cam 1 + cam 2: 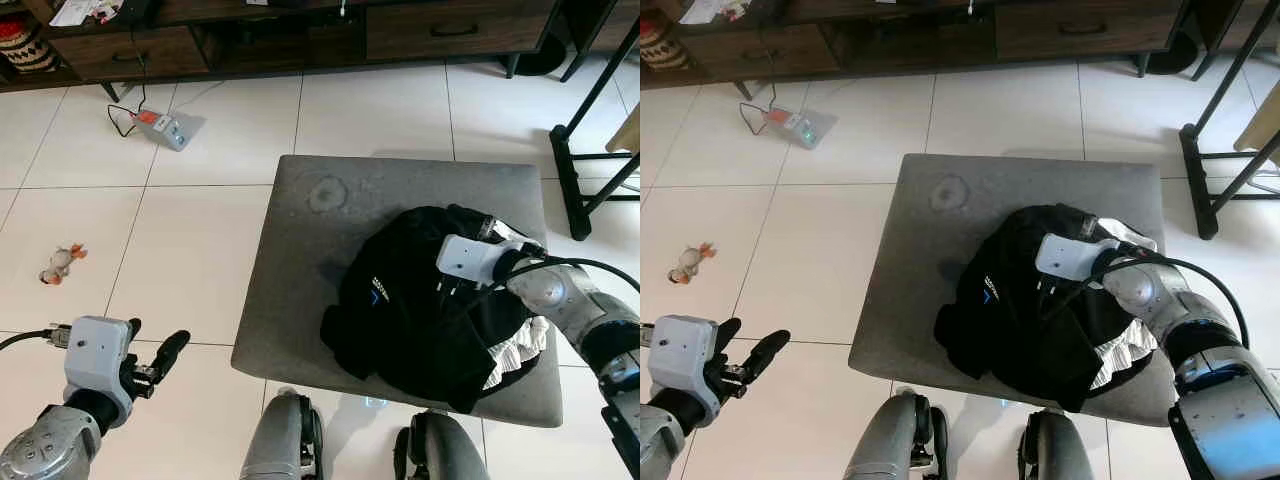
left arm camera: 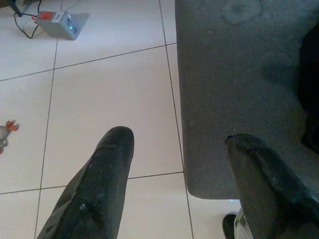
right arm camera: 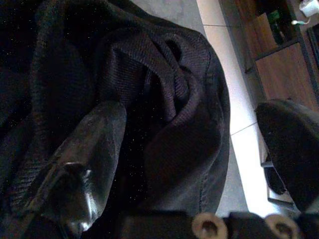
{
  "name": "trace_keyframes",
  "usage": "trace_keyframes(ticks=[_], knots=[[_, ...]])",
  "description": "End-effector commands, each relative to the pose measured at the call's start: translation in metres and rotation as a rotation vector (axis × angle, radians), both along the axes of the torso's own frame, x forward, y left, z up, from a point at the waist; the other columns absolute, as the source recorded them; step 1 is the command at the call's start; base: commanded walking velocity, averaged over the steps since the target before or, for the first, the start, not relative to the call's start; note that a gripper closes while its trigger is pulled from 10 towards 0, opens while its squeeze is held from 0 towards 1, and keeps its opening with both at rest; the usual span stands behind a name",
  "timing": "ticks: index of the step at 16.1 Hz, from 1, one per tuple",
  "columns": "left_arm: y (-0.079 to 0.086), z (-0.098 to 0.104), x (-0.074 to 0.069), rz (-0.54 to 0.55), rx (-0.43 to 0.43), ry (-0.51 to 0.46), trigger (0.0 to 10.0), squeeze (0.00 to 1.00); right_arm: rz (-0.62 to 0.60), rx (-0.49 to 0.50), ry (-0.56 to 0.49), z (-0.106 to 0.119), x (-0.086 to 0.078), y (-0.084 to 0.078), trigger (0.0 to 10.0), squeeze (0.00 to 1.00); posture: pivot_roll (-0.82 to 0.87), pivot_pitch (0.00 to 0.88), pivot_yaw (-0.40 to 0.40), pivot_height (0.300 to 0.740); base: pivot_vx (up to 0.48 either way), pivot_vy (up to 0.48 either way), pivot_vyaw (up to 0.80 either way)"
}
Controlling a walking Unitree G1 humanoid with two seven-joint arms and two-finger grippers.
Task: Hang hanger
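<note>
The black garment should be held by its raised knit fold (image 3: 182, 119), so my right gripper should grab it there next, since the rest lies loose over the ottoman.
A crumpled black garment (image 1: 420, 310) with a white frilled edge (image 1: 518, 355) lies on the right half of a grey padded ottoman (image 1: 300, 270). My right gripper (image 1: 447, 290) is down on top of the garment, open. In the right wrist view its fingers (image 3: 94, 144) stand wide apart with a thick fold of black cloth (image 3: 169, 99) between them. Anything under the cloth is hidden. My left gripper (image 1: 155, 348) hangs open over the floor tiles, left of the ottoman's front corner, holding nothing.
A dark wooden cabinet (image 1: 300, 40) runs along the far wall. On the floor lie a white box with a cable (image 1: 165, 128) and a small toy (image 1: 62, 263). A black metal rack's legs (image 1: 580, 170) stand right of the ottoman. My own legs (image 1: 285, 440) are just short of its front edge.
</note>
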State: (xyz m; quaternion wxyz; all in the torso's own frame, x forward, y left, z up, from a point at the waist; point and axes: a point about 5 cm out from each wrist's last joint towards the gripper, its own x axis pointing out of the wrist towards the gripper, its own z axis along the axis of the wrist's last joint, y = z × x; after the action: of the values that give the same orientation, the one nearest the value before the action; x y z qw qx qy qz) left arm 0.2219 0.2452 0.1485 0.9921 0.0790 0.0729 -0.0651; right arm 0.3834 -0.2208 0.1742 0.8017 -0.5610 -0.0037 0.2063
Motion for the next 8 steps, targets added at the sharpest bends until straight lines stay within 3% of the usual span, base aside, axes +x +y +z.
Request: trace_keyframes(ticks=[1,4,8], knots=[[0.003,-0.004,-0.006,0.015,-0.007,0.029,10.0,0.0,0.015,-0.028,0.016,-0.006,-0.001,0.003,10.0,0.0,0.2,0.45,0.167,0.653,0.0,0.0,0.0],[0.005,-0.001,-0.011,0.025,0.001,0.027,10.0,0.0,0.017,-0.156,-0.087,-0.016,0.002,0.019,10.0,0.0,0.23,0.465,0.176,0.653,0.0,0.0,0.0],[0.009,0.001,-0.02,0.045,0.018,0.035,10.0,0.0,-0.039,-0.196,-0.195,-0.009,0.008,0.023,10.0,0.0,0.25,0.493,0.187,0.653,0.0,0.0,0.0]])
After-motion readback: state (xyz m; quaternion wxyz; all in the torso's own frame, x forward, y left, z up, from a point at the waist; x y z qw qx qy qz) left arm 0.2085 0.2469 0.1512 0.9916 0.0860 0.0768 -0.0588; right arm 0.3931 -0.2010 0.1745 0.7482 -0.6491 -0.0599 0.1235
